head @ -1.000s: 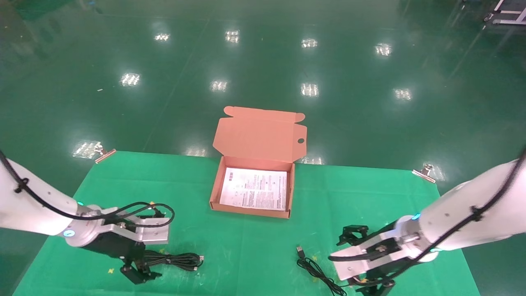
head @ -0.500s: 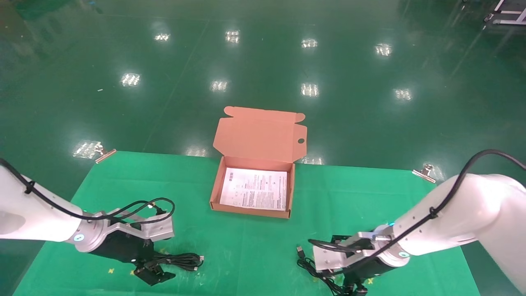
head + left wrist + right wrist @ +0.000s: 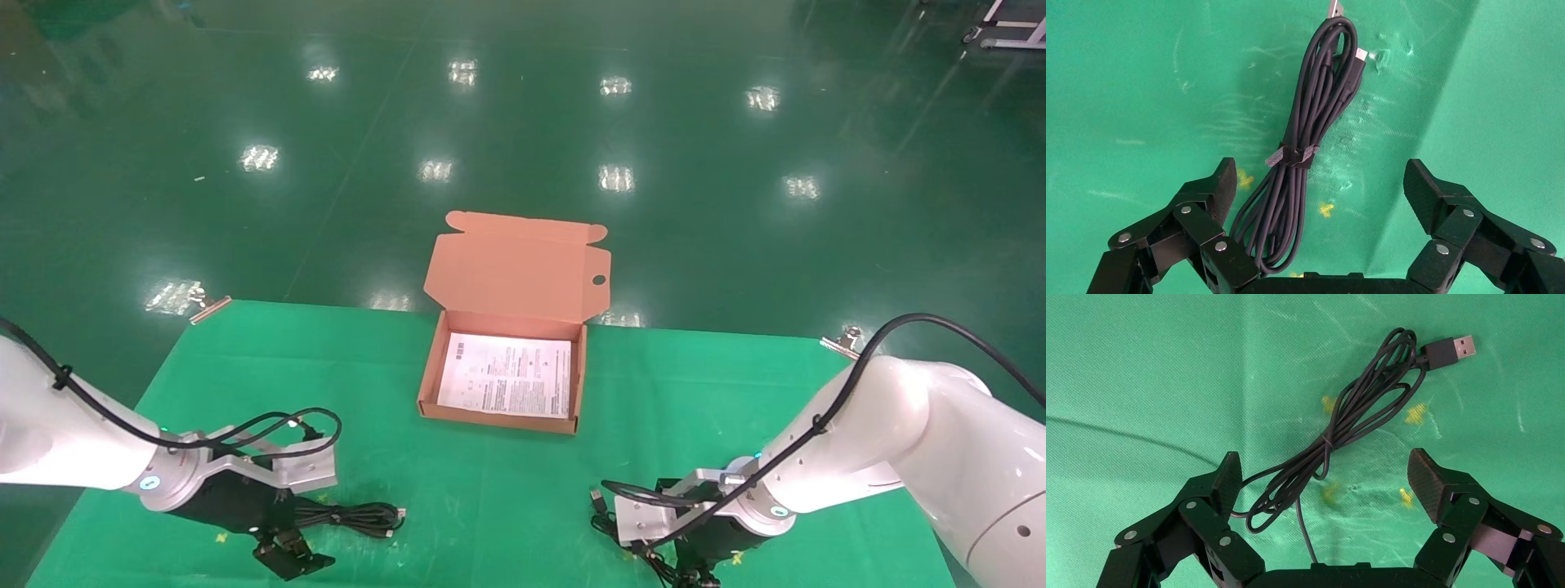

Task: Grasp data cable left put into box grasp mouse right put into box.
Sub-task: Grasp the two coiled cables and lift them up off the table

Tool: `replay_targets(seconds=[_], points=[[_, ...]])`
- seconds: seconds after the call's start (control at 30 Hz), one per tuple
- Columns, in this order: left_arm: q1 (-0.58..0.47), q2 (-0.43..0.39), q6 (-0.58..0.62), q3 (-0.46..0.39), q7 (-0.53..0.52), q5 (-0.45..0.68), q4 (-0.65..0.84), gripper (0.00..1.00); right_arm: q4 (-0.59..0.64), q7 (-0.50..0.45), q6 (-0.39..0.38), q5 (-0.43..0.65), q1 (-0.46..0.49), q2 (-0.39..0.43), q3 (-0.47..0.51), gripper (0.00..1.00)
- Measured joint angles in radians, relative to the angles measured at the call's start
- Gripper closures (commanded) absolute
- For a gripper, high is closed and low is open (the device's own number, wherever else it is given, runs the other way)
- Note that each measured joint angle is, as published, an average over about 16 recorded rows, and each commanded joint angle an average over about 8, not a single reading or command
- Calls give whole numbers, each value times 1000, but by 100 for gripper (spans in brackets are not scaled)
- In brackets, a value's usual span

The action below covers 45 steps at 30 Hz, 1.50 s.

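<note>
My left gripper grabs the bundle by its strapped middle (image 3: 337, 516) next, to put the data cable into the box (image 3: 490, 418).
The data cable (image 3: 353, 517), a black bundle tied with a strap, lies on the green cloth at the front left; it also shows in the left wrist view (image 3: 1309, 131). My left gripper (image 3: 288, 554) (image 3: 1321, 179) is open just above it, the bundle's near end beside one finger. The mouse's thin black cord (image 3: 609, 523) (image 3: 1340, 432) with its USB plug (image 3: 1453, 350) lies at the front right. My right gripper (image 3: 688, 573) (image 3: 1324, 471) is open over the cord. The mouse body is hidden. The box (image 3: 490, 418) stands open at the middle of the table's far edge.
The box lid (image 3: 516, 265) stands up behind the box, and a white printed sheet (image 3: 507, 376) lines its bottom. Metal clips (image 3: 208, 306) (image 3: 846, 343) hold the cloth at the far corners. The table's front edge is close to both grippers.
My right arm has swung left and down, bringing its gripper over the mouse cord. My left gripper has sunk a little closer to the data cable. Nothing has been picked up.
</note>
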<state>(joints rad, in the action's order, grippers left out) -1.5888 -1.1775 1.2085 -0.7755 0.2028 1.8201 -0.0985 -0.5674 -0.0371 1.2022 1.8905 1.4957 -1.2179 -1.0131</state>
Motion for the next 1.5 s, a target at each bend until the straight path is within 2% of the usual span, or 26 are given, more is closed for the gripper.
replay_targets(seconds=[1.5], points=[[2, 3, 2, 0, -1, -1, -9, 100, -9, -3, 2, 1, 0, 4, 0, 100]])
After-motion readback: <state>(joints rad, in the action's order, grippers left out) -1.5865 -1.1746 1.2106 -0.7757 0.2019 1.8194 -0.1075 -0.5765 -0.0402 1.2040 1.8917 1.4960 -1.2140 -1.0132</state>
